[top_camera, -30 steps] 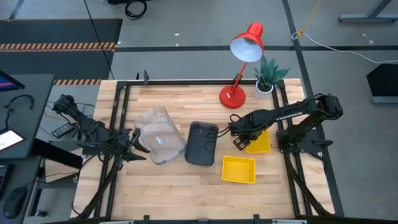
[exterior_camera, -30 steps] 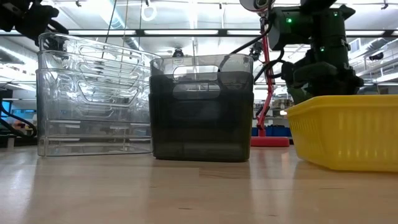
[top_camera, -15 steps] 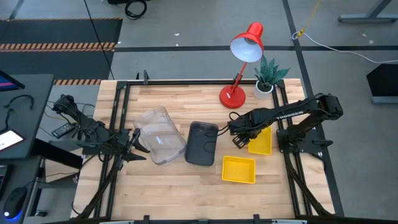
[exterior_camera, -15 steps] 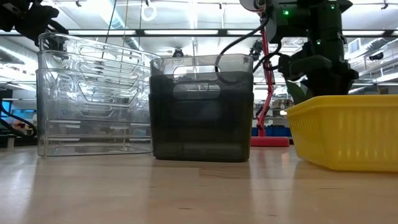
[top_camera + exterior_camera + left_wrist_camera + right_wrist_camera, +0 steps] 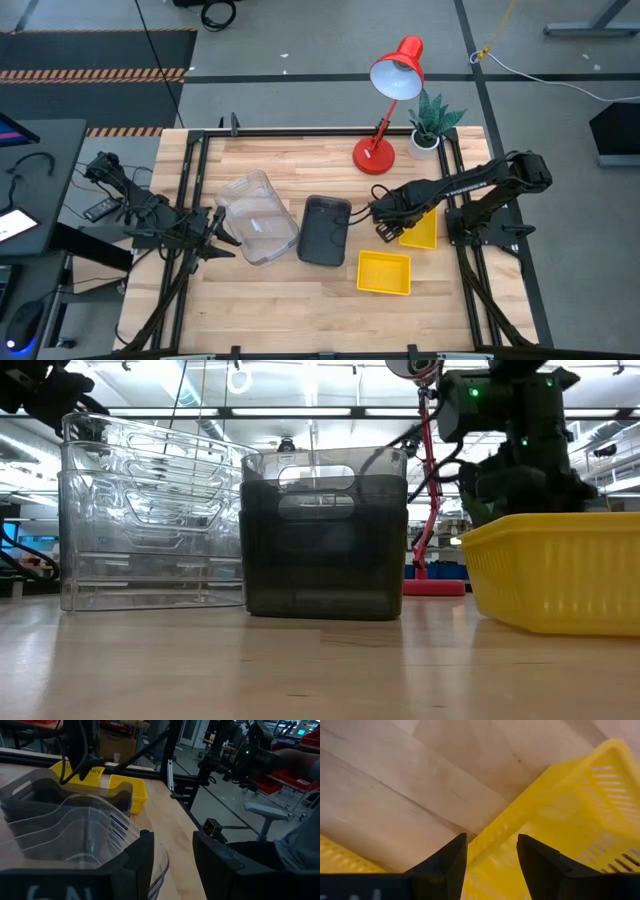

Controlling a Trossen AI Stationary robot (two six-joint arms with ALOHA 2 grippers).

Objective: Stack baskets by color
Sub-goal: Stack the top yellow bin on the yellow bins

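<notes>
My right gripper will next take hold of the back yellow basket by its side rim, and then it should stack that basket into the other yellow basket.
Three clear baskets are nested at the table's left middle. A stack of dark grey baskets stands beside them. One yellow basket sits near the front. A second yellow basket lies farther back on the right. My right gripper points down over that second basket's left rim. It is open, one finger over the wood and one over the basket's inside. My left gripper waits open at the clear baskets' left side.
A red desk lamp and a small potted plant stand at the far right of the table. Black frame rails run along the left and right edges. Bare wood lies along the near edge.
</notes>
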